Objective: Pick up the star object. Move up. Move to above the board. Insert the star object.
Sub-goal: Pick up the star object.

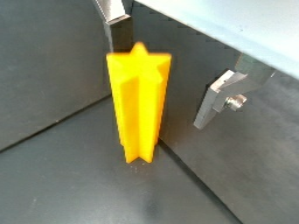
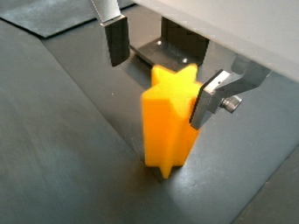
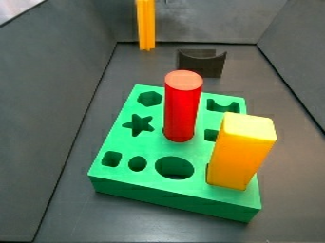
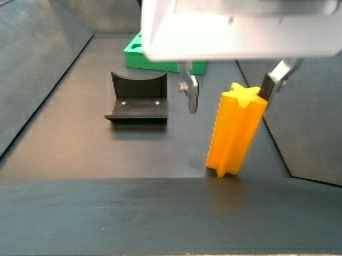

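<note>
The gripper grabs the orange prism by its top end [image 1: 142,58] next, to fit the star object into the board's star hole.
The star object [image 4: 234,130] is a tall orange ridged prism that stands upright on the dark floor. It shows in both wrist views [image 1: 140,101] [image 2: 170,114] and at the far back of a side view [image 3: 146,24]. My gripper [image 4: 234,88] is open and straddles the star's top, also seen in both wrist views [image 1: 163,61] [image 2: 163,68]. One finger [image 2: 117,39] stands apart from the star, and the other finger [image 2: 208,96] is close against it. The green board [image 3: 127,166] lies apart from the star; its star hole [image 3: 141,122] is open.
A red cylinder [image 3: 181,104] and a yellow-orange square block [image 3: 241,150] stand in the board. The dark fixture [image 4: 138,100] stands on the floor beside the star and also shows in a wrist view [image 2: 163,48] and a side view [image 3: 200,62]. Grey walls enclose the floor.
</note>
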